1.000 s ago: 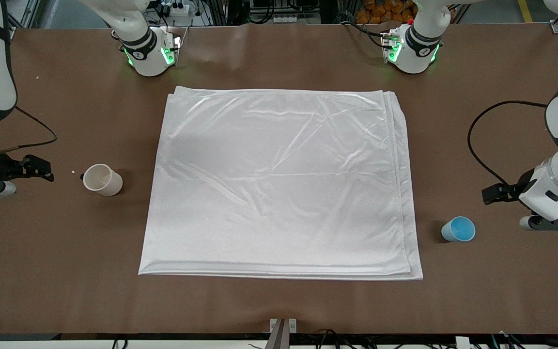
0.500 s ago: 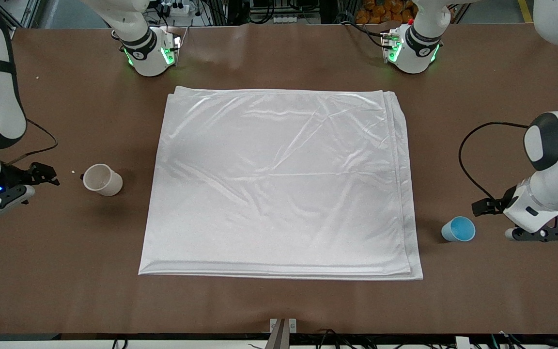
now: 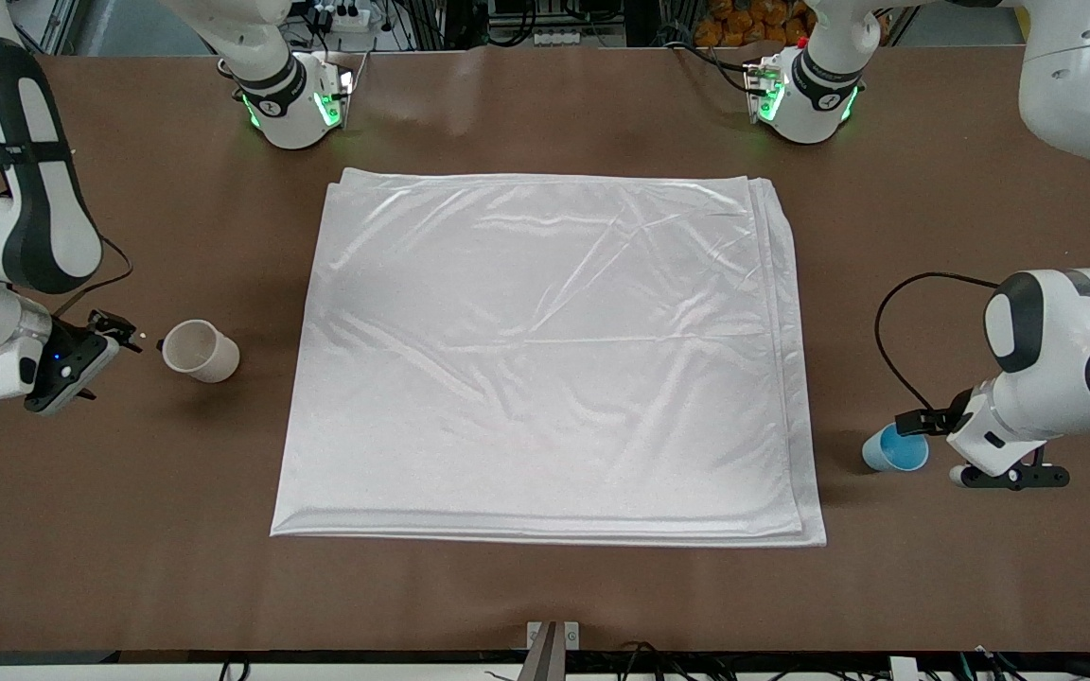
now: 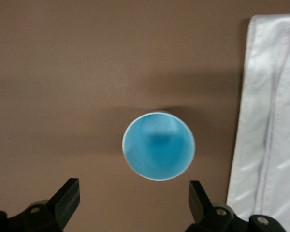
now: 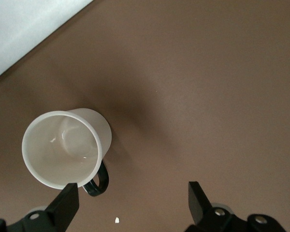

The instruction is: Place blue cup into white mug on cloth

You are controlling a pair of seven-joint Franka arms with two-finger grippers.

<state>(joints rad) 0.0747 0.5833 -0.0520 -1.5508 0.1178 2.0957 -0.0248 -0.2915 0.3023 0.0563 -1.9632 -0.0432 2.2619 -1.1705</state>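
The blue cup needs to go into the white mug (image 3: 200, 351), so my left gripper will grab the cup by its rim (image 3: 906, 427) next.
The blue cup (image 3: 895, 447) (image 4: 158, 146) stands upright on the bare table beside the cloth (image 3: 545, 350), toward the left arm's end. My left gripper (image 3: 920, 422) (image 4: 133, 189) hovers just beside it, open, with nothing between its fingers. The white mug (image 3: 200, 351) (image 5: 63, 147) stands upright on the bare table beside the cloth's edge toward the right arm's end, its dark handle facing my right gripper (image 3: 119, 331) (image 5: 133, 193). That gripper is open and empty, close to the mug's handle.
The brown table (image 3: 545, 586) runs all round the folded cloth. A small white crumb (image 5: 117, 220) lies beside the mug's handle. A black cable (image 3: 886, 331) loops over the table by the left arm.
Both arms have swung in from the table's ends. The left gripper has closed in on the blue cup, the right gripper on the mug. Cups and cloth have not moved.
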